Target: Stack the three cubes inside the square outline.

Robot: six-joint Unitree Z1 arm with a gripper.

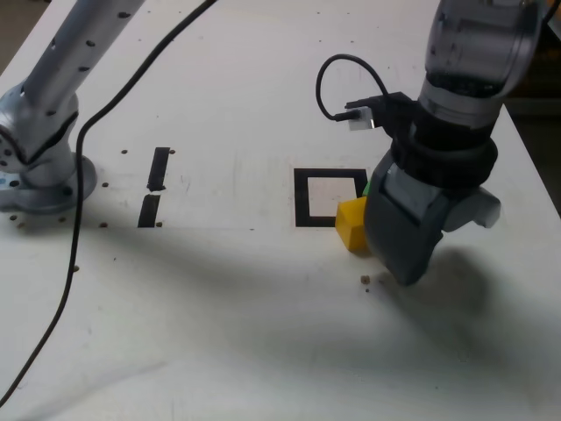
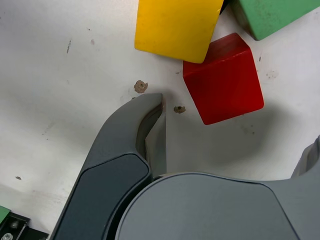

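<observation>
The table shows between my fingers and the red cube's near edge, so my gripper should first lower about 3 cm and move about 2 cm toward the cube, and only then close on it.
In the wrist view the three cubes lie close together on the white table: the yellow cube, the red cube and the green cube. My gripper is open, and the red cube sits just ahead of the gap between its fingers without touching them. In the exterior view the gripper hangs low just right of the square outline. The yellow cube rests at the outline's near right corner. A sliver of the green cube shows behind it. The gripper hides the red cube there.
The arm's base stands at the exterior view's left, with a black cable trailing toward the front. Two short black tape strips lie between base and outline. The table's edge runs close on the right.
</observation>
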